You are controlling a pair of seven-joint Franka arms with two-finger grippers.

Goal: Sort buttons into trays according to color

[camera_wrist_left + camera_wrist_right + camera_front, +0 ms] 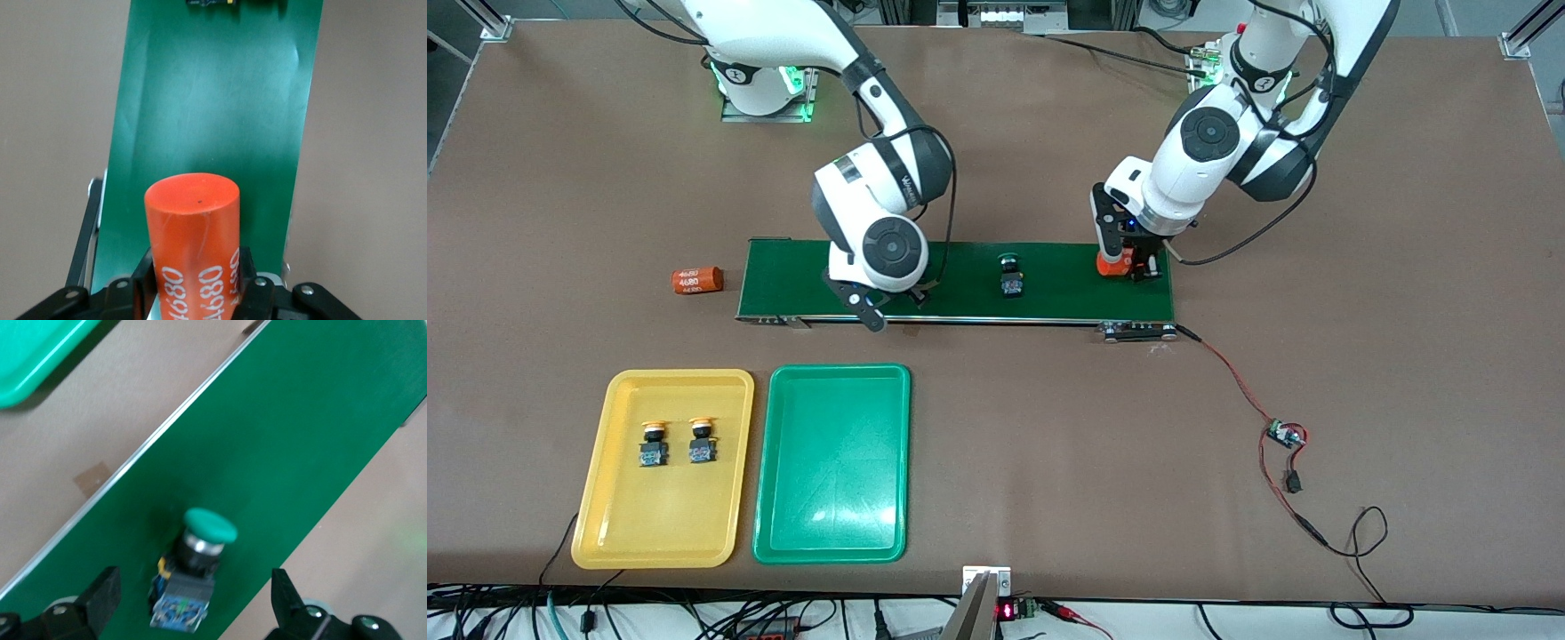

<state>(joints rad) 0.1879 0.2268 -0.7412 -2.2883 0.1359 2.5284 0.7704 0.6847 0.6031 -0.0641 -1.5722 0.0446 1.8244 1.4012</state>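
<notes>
I need to lower my right gripper first and then close on the button, as my fingers are still above the green-capped button's body (181,603) on the belt (280,473).
Two yellow-capped buttons (653,443) (701,440) lie in the yellow tray (663,378). The green tray (831,498) beside it holds nothing. One green-capped button (1011,276) lies mid-belt; its body edge shows in the left wrist view (210,3). Another green-capped button (193,573) lies on the belt between the open fingers of my right gripper (193,600); in the front view the right hand (871,307) hides it. My left gripper (1129,265) is shut on an orange cylinder (193,227) lying on its side at the belt's end by the left arm.
The long dark-green conveyor belt (1049,289) runs across the table's middle. A second orange cylinder (695,280) lies on the table off the belt's end by the right arm. A red wire and small circuit board (1285,436) trail from the belt's other end.
</notes>
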